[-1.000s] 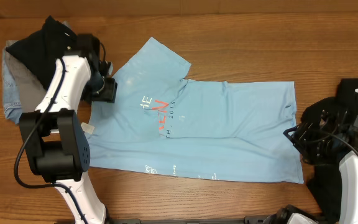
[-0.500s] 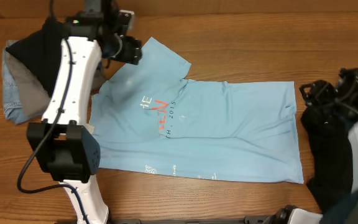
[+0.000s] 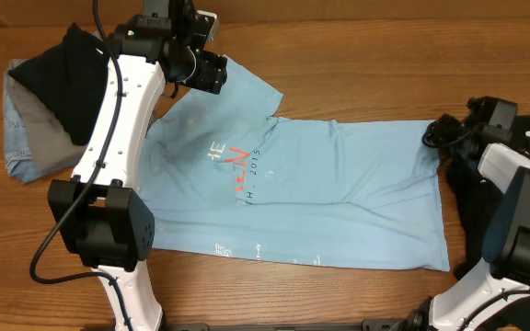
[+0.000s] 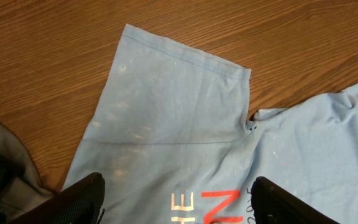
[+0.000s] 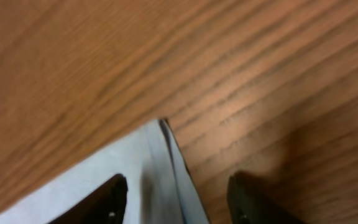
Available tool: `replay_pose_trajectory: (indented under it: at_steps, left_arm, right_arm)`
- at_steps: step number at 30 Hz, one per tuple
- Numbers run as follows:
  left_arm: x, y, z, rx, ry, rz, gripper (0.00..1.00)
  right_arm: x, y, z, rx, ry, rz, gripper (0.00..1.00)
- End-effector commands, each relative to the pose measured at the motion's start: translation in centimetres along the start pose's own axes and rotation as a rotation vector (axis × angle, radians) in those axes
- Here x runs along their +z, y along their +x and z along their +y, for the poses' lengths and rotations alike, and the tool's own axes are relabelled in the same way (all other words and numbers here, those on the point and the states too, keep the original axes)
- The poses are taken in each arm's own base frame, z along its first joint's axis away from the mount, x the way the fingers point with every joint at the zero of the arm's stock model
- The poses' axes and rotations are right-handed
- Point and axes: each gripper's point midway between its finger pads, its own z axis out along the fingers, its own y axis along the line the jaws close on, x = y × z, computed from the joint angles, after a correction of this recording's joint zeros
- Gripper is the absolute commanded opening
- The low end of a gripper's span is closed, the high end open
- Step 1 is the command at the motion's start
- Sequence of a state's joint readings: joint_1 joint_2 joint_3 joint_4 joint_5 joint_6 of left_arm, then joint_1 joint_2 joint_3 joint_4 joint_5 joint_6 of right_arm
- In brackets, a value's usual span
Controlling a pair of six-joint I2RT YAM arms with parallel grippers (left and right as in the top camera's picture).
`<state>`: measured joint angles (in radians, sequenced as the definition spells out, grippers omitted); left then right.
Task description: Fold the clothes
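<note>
I will next use my left gripper to grab the light blue T-shirt where the outstretched sleeve meets the shoulder, opposite the right gripper's hem corner. Then that side of the T-shirt can be folded over.
The light blue T-shirt lies flat on the table, chest lettering up, with its neck end to the left. One sleeve sticks out at the top left. My left gripper hovers open over that sleeve. In the left wrist view its jaws are wide apart above the sleeve and the orange-red and white lettering. My right gripper is at the shirt's top right hem corner. In the right wrist view its jaws are open and straddle the corner, holding nothing.
A pile of dark, grey and denim clothes lies at the far left. A black garment lies at the right edge, under the right arm. Bare wood table runs along the back.
My left gripper moved from the shirt's left edge up to the top-left sleeve. My right gripper moved from beside the right hem up to the shirt's top right corner.
</note>
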<state>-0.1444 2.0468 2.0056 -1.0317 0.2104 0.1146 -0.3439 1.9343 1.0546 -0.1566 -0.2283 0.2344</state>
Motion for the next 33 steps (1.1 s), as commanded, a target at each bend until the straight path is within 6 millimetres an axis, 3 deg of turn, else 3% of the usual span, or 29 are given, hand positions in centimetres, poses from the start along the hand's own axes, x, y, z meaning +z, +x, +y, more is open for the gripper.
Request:
replay_pose_trajectory:
  at_steps: [1, 5, 10, 12, 13, 18, 19, 22, 28, 33]
  left_arm:
    - [-0.1, -0.4, -0.4, -0.002, 0.017, -0.008, 0.78]
    - [-0.1, -0.1, -0.4, -0.006, 0.018, 0.005, 0.77]
    - [-0.1, 0.2, -0.4, -0.008, 0.019, 0.016, 0.77]
    - [-0.1, 0.3, -0.4, -0.009, 0.019, 0.021, 0.77]
    - [-0.1, 0.3, -0.4, -0.008, 0.019, 0.019, 0.77]
    - [0.0, -0.6, -0.1, 0.0, 0.004, -0.015, 0.75]
    - [1.0, -0.9, 0.3, 0.005, -0.009, -0.024, 0.75]
    - [4.3, 0.1, 0.9, -0.005, -0.003, 0.029, 0.81]
    - [12.0, 1.1, 2.7, -0.02, -0.012, 0.053, 0.93]
    - [15.7, 0.5, 4.6, -0.012, -0.084, 0.008, 0.95]
  right_arm:
    - [2.1, 1.3, 0.4, -0.023, 0.014, 0.031, 0.59]
    - [2.9, 2.5, 2.1, -0.058, -0.008, 0.058, 0.53]
    - [2.9, 2.9, 1.9, -0.06, 0.018, 0.068, 0.33]
    - [2.7, 2.5, 1.8, -0.049, 0.008, 0.065, 0.18]
    - [2.2, 1.8, 2.3, -0.044, -0.015, 0.064, 0.04]
    - [-0.6, 0.0, 4.2, -0.047, -0.067, 0.045, 0.04]
    - [-2.6, -0.2, 4.8, -0.046, -0.071, 0.05, 0.04]
    - [-5.1, 0.3, 5.5, -0.041, -0.076, 0.077, 0.04]
    - [-8.5, 1.9, 7.1, -0.026, -0.139, 0.145, 0.04]
    - [-9.7, 3.2, 7.5, -0.01, -0.159, 0.201, 0.04]
